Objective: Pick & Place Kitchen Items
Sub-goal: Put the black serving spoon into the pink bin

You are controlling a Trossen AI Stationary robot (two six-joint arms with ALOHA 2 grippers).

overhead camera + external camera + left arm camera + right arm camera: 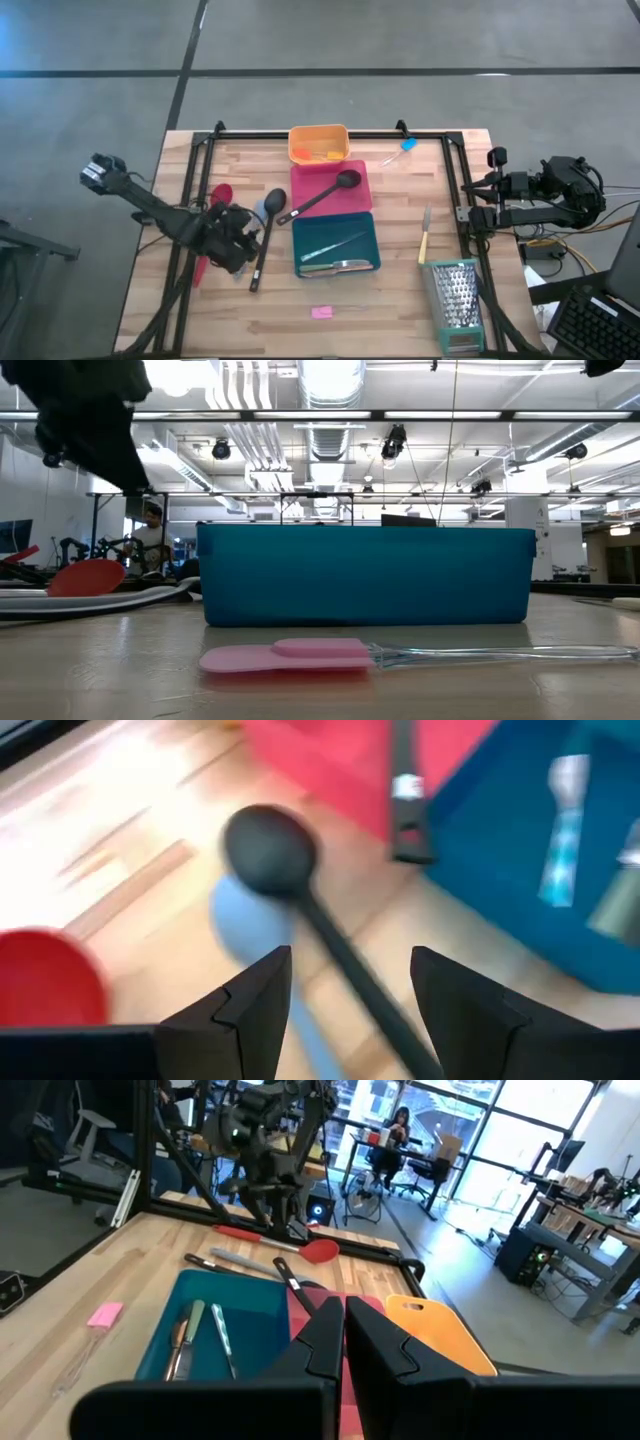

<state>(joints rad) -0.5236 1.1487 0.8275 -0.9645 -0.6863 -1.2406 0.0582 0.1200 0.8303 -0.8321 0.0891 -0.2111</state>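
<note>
I will next grip the black spoon by its handle just behind its bowl with my left gripper, to put it in the pink tray (pixel 345 200) (pixel 325 755).
A black spoon (pixel 264 238) lies on the wood left of the trays, its bowl (pixel 270 845) toward the far edge. Its handle lies beside a grey-blue spoon (pixel 250 915). A red spatula (pixel 212 205) lies farther left. My left gripper (pixel 350 955) hovers open over the black spoon's handle, one finger on each side and clear of it. A second black spoon (pixel 322 195) rests in the pink tray (pixel 345 200). Metal utensils (pixel 335 258) lie in the teal tray (pixel 368 232). My right gripper (pixel 343 1330) waits shut at the table's right edge.
An orange tray (pixel 318 143) stands at the far edge with a blue piece (pixel 408 145) to its right. A yellow-handled knife (pixel 424 240) and a metal grater (pixel 455 300) are at the right. A pink piece (pixel 322 312) lies near the front edge.
</note>
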